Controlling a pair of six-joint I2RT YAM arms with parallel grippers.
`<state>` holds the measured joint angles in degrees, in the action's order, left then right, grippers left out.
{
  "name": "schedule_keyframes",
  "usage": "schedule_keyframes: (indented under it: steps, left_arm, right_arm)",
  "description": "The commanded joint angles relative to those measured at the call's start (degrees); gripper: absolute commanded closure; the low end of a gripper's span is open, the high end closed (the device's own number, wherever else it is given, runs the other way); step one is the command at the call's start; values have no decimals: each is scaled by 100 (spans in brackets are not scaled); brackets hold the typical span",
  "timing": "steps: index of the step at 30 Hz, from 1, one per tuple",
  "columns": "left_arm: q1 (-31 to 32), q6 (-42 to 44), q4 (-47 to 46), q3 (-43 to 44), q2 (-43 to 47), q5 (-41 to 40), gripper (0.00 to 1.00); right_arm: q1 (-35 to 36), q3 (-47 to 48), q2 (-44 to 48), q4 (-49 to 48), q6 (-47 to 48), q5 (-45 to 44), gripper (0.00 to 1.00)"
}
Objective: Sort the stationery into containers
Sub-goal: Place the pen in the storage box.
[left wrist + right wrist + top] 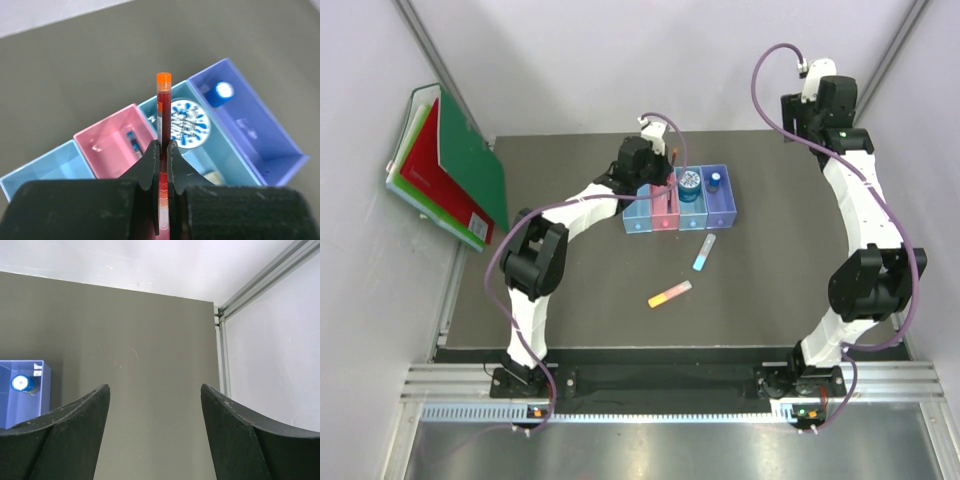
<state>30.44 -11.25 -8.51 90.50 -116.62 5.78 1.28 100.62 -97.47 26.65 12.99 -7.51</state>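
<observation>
My left gripper should keep holding the red-black pen: its orange end is past the pink bin and would hit the side of the bin if released now. I should lower the pen about 6 cm and move it about 2 cm back toward my base first, then let go.
My left gripper (163, 145) is shut on the red-black pen (163, 100) and holds it above the row of bins, over the wall between the pink bin (107, 135) and the blue bin (230, 167). The pink bin holds a blue pen (134, 145). The blue bin holds the round blue tin (187, 122) and a beige eraser (214, 176). The violet-blue bin (265, 135) holds the blue bottle (223, 92). The light-blue bin (45, 170) looks empty. A light-blue stick (704, 252) and a yellow-pink stick (669, 294) lie on the mat. My right gripper (155, 387) is open and empty.
Green and red folders (450, 165) lean on the left wall. The right arm (850, 190) stands raised at the back right, near the mat's back edge and the frame post (222, 335). The two sticks lie in front of the bins (680, 205).
</observation>
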Motion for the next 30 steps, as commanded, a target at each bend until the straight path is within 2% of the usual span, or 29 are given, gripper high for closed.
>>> schedule_keyframes:
  steps: [1,6,18,28,29,30]
  left_arm:
    - [-3,-80,-485,47,-194,-803,100]
    - [-11,-62,-81,187,-309,-1290,100]
    - [-11,-334,517,21,-292,-667,100]
    - [-3,-414,684,-234,-291,-604,100]
    - [-3,-414,684,-234,-291,-604,98]
    - [-3,-414,667,-243,-291,-604,88]
  right_arm:
    - [4,362,18,-90,72,-102,27]
    - [4,476,-79,-99,54,-93,27]
    - [145,503,-176,-125,80,-93,26]
    - [180,485,-123,-143,98,-93,27]
    - [180,468,-114,-143,98,-84,26]
    - [180,459,-114,-152,98,-102,27]
